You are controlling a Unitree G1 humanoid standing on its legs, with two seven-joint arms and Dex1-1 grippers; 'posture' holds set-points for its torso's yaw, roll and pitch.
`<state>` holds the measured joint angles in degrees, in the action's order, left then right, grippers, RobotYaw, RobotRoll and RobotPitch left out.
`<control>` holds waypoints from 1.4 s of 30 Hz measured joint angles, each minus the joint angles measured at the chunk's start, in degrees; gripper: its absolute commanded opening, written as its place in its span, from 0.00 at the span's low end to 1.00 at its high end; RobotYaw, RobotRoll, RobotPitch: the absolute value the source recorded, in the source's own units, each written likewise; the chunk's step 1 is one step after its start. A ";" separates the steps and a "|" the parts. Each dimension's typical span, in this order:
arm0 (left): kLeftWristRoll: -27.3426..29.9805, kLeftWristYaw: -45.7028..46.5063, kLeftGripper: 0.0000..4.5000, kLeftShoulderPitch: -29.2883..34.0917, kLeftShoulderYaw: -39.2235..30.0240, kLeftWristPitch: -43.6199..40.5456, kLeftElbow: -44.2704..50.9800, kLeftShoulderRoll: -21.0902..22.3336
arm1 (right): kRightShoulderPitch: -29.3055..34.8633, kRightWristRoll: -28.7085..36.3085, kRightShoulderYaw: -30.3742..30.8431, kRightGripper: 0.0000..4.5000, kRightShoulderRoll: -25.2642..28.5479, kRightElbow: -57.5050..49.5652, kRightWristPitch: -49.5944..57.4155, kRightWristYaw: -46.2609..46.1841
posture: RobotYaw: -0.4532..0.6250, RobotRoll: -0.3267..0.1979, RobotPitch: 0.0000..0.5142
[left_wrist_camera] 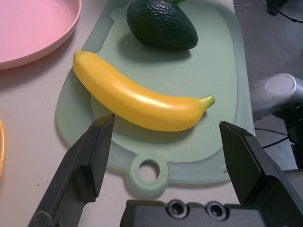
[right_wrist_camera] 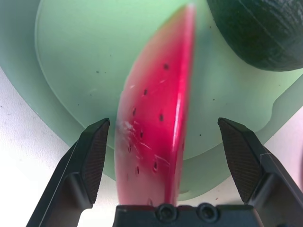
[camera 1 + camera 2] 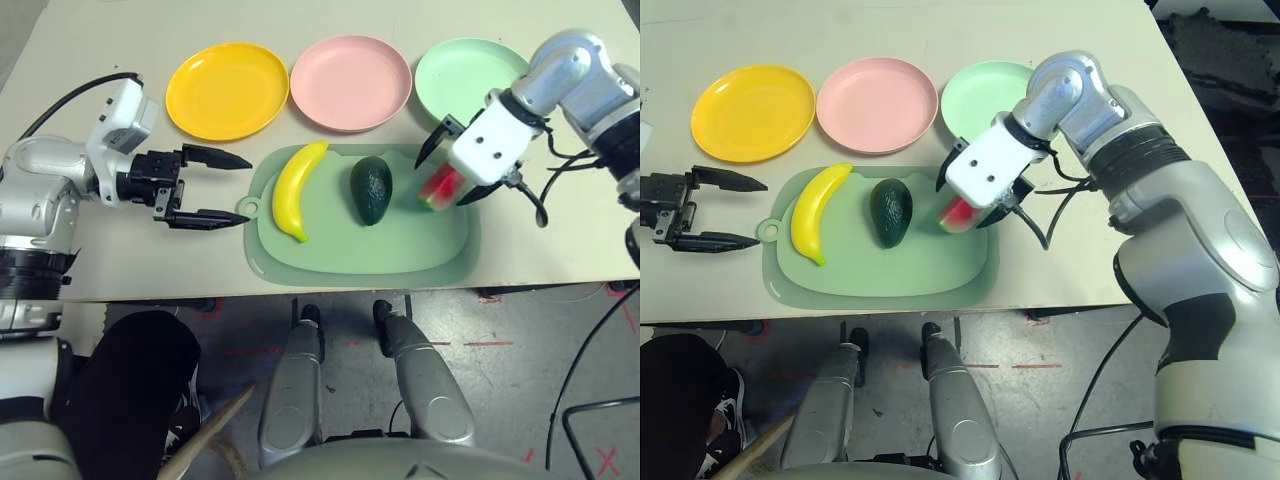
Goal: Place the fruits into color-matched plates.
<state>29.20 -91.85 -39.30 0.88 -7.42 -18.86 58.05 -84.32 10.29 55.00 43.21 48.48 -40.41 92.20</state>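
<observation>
My fingers are down beside the watermelon wedge [image 3: 440,187], low over the cutting mat [image 3: 340,250]. My right gripper should close next, and it would hold the wedge.
On the pale green cutting mat [image 3: 340,250] lie a yellow banana [image 3: 297,190], a dark green avocado [image 3: 371,189] and a red watermelon wedge [image 3: 440,187]. Behind the mat, a yellow plate [image 3: 227,90], a pink plate [image 3: 350,82] and a mint green plate [image 3: 465,75] stand in a row, all empty. My right gripper [image 2: 163,124] is open, its fingers astride the watermelon wedge [image 2: 156,127] with a gap on each side. My left gripper [image 3: 246,190] is open just left of the mat, pointing at the banana [image 1: 142,99].
The mat's ring handle [image 1: 148,171] lies just in front of the left fingers. Close in front of the mat runs the table's front edge [image 3: 400,285]. Black cables [image 3: 545,200] hang off the right wrist.
</observation>
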 measured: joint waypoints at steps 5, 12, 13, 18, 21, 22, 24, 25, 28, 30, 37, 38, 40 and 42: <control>-0.23 0.00 1.00 0.00 -0.25 0.31 0.17 -0.35 | 0.37 0.14 0.25 0.62 0.47 -0.56 1.98 0.00 | 0.37 0.62 0.78; -0.73 0.00 1.00 0.00 -0.48 0.46 0.19 -0.38 | 0.45 0.74 0.41 0.50 1.34 -1.83 4.03 -0.01 | 0.37 0.62 0.78; -0.81 0.00 1.00 0.00 -0.50 0.46 0.19 -0.38 | 0.50 0.89 0.52 0.50 1.54 -2.26 4.34 -0.02 | 0.37 0.62 0.78; -1.08 0.00 1.00 0.00 -0.50 0.48 0.19 -0.41 | 0.58 3.83 2.56 0.50 3.11 -5.54 7.31 -0.01 | 0.36 0.62 0.78; -1.11 0.00 1.00 -0.01 -0.51 0.52 0.19 -0.43 | 0.21 7.27 3.71 0.50 4.07 -8.07 10.38 -0.01 | 0.37 0.62 0.78; -1.12 0.00 1.00 0.00 -0.52 0.55 0.18 -0.43 | -0.21 8.53 4.10 0.50 4.51 -9.11 11.68 0.01 | 0.37 0.62 0.78; -1.14 0.00 1.00 -0.01 -0.52 0.67 0.18 -0.44 | -1.76 10.98 4.36 0.50 4.98 -10.67 13.83 0.00 | 0.37 0.62 0.77; -1.17 0.00 1.00 -0.01 -0.52 0.73 0.17 -0.44 | -2.60 11.98 4.38 0.50 5.10 -11.24 14.63 0.01 | 0.37 0.62 0.77; -1.26 0.00 1.00 -0.01 -0.70 0.92 0.12 -0.50 | -5.05 13.56 4.38 0.50 4.34 -11.01 16.28 0.00 | 0.37 0.62 0.77; -1.33 -0.01 1.00 -0.06 -0.92 1.07 0.03 -0.55 | -7.00 13.87 4.35 0.50 2.66 -9.06 16.65 0.03 | 0.37 0.62 0.76; -7.61 4.29 1.00 -2.59 -0.85 2.70 -3.89 -0.81 | -15.06 5.48 -6.29 0.50 -11.87 14.95 11.39 -0.86 | 0.38 0.62 0.73; -8.49 5.41 1.00 -3.07 -0.85 2.72 -4.36 -0.92 | -15.57 4.05 -8.09 0.50 -13.37 16.98 10.74 -1.46 | 0.39 0.62 0.73; -9.19 8.68 1.00 -3.99 -1.23 1.88 -4.59 -2.40 | -15.60 0.73 -11.71 0.50 -16.12 20.80 9.76 -2.66 | 0.40 0.62 0.72; -9.51 12.97 1.00 -4.30 -1.71 -0.79 -3.50 -4.38 | -15.58 -2.37 -14.25 0.50 -18.97 23.19 9.42 -4.60 | 0.40 0.62 0.72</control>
<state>19.68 -78.88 -43.60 -0.83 -8.21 -22.36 53.67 -99.90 7.93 40.75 24.23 71.67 -30.99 87.60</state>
